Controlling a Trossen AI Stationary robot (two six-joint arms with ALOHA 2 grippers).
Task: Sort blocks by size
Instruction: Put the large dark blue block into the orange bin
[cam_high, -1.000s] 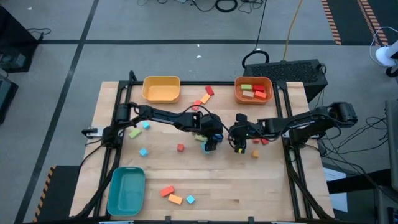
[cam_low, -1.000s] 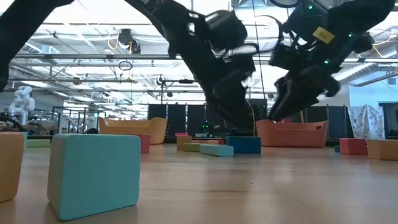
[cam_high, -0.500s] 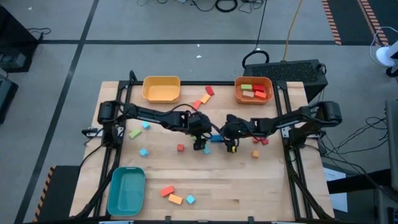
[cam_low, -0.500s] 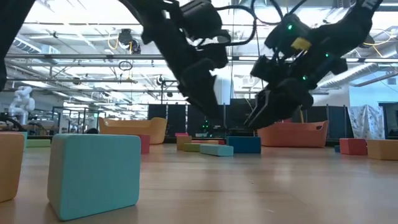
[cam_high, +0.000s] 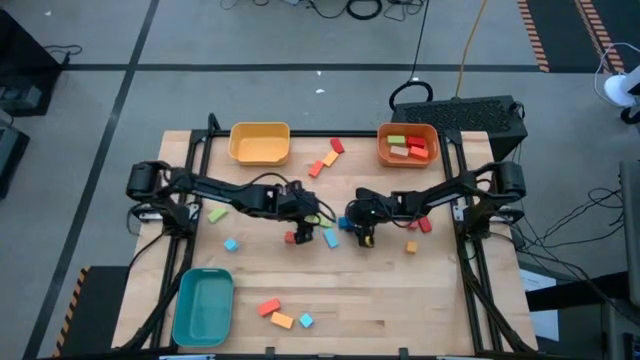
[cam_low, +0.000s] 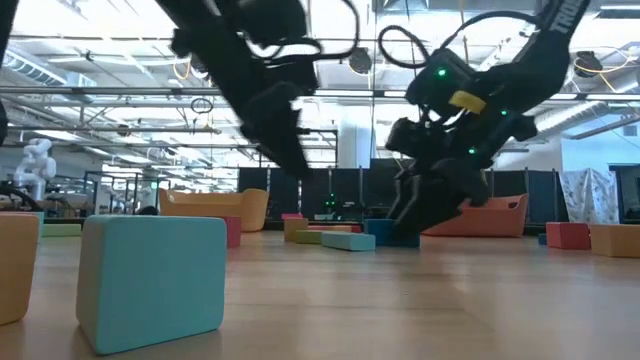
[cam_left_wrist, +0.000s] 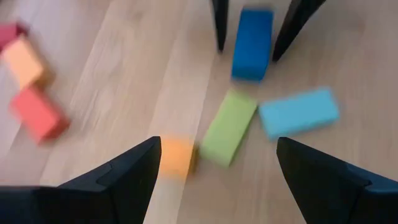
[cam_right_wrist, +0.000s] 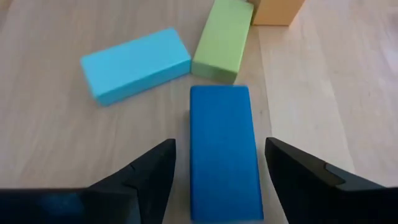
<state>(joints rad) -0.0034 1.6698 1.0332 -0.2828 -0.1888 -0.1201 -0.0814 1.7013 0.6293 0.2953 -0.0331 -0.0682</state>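
My right gripper's fingers are beside the dark blue block's long sides, low over the table, so my right gripper closes on the block next.
A dark blue block (cam_right_wrist: 224, 152) lies flat on the table, with my right gripper (cam_right_wrist: 221, 180) open and low around it, one finger on each long side and a gap showing at both. Just beyond it lie a light blue block (cam_right_wrist: 135, 64), a green block (cam_right_wrist: 222, 39) and an orange block (cam_right_wrist: 277, 9). My left gripper (cam_left_wrist: 214, 180) hangs open above the table on the left side of this cluster (cam_high: 308, 225), facing the right gripper and holding nothing. In the high view the dark blue block (cam_high: 345, 225) shows at the table's middle.
A yellow bin (cam_high: 260, 143) and an orange bin (cam_high: 407, 133) with several blocks stand at the far edge, a teal bin (cam_high: 203, 305) at the near left. Loose blocks lie near the far middle (cam_high: 330, 155), the left (cam_high: 216, 213), the near edge (cam_high: 270, 308) and the right (cam_high: 410, 247).
My left gripper has drawn back from the cluster toward the table's left edge, still open. My right gripper has moved toward the table's left edge and down, so that its fingers now stand on either side of the dark blue block. The blocks have stayed in place.
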